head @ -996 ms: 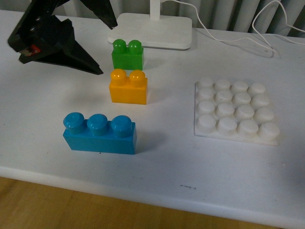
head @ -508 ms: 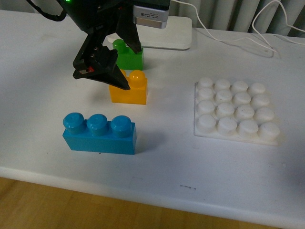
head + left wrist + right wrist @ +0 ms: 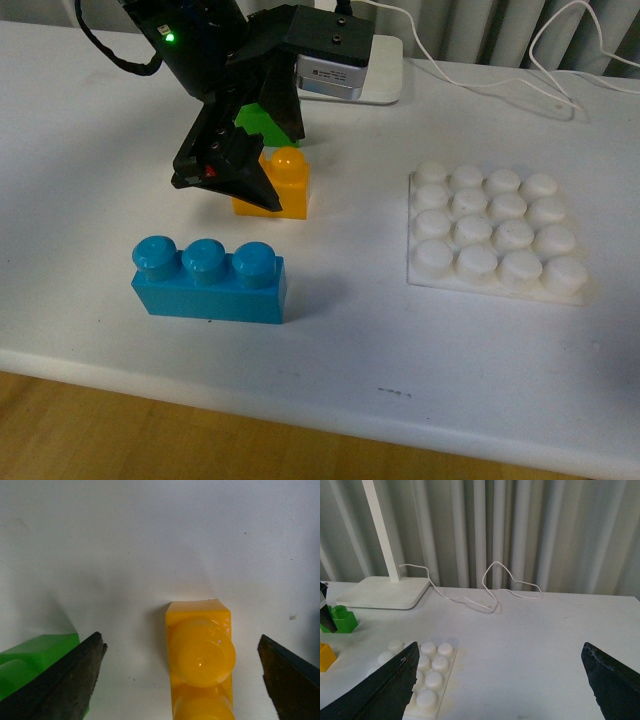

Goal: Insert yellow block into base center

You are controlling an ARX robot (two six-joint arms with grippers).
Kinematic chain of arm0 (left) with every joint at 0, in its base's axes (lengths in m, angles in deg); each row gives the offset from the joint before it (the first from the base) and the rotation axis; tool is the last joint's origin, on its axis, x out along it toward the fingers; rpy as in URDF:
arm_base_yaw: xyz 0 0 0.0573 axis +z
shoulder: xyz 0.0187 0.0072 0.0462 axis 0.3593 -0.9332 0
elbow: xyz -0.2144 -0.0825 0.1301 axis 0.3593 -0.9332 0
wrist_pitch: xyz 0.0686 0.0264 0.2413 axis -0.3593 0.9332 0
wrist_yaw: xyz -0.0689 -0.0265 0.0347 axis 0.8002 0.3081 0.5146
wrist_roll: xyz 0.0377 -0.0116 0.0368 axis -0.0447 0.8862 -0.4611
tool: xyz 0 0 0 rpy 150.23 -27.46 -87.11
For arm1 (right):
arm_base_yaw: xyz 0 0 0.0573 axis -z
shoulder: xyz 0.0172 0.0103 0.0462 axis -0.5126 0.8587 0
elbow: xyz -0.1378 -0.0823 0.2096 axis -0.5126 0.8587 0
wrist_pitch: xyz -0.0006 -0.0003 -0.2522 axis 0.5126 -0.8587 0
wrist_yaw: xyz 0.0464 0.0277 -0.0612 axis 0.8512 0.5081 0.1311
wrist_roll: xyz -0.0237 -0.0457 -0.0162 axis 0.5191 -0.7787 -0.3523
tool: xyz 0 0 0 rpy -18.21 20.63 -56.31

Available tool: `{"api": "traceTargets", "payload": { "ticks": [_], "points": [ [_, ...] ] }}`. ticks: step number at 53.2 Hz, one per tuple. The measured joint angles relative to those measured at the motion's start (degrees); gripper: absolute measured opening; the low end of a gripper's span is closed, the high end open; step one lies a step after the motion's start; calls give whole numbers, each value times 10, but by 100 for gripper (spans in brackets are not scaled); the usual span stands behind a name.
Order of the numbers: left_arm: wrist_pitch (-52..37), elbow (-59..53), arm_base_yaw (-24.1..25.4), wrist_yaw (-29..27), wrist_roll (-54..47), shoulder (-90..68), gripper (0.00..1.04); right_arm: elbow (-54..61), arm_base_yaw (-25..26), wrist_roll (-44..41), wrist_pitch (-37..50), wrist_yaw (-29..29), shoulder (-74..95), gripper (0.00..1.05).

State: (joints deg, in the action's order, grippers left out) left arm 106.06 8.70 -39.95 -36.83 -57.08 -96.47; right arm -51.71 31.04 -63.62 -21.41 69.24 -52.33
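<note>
I should next grab the yellow block [image 3: 290, 190] by its long sides with my left gripper, then insert it into the base center.
The yellow block [image 3: 290, 190] stands on the white table, left of the base [image 3: 495, 235], a white studded plate. My left gripper [image 3: 282, 172] is open and straddles the yellow block, one finger in front of it and one behind. In the left wrist view the yellow block [image 3: 200, 655] lies between the two spread fingers [image 3: 65, 680], apart from both. My right gripper [image 3: 500, 652] is open and empty over bare table beside the base [image 3: 427, 680]; it does not show in the front view.
A green two-stud brick [image 3: 255, 125] sits just behind the yellow block, close to the rear finger. A blue three-stud brick [image 3: 210, 280] stands in front. A white lamp foot [image 3: 385, 70] and a cable [image 3: 490, 590] lie at the back.
My left gripper has come a little to the right and down, and now straddles the yellow block. The bricks and the base have not moved.
</note>
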Motion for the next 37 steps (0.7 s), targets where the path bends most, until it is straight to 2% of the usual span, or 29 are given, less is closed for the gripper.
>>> {"api": "traceTargets", "payload": {
  "ticks": [3,6,13,20,29,37],
  "points": [
    [0,-5,1,-3,0,0,79,0,0,0,0,0,0,95],
    [0,-12,2,-14,-4,0,77,0,0,0,0,0,0,95],
    [5,-21,3,-28,-6,-2,51,0,0,0,0,0,0,95],
    [1,-21,3,-25,-5,-2,34,0,0,0,0,0,0,95],
    [9,-16,-6,-25,-6,2,32,0,0,0,0,0,0,95],
    [12,12,-37,-27,0,19,32,0,0,0,0,0,0,95]
  ]
}}
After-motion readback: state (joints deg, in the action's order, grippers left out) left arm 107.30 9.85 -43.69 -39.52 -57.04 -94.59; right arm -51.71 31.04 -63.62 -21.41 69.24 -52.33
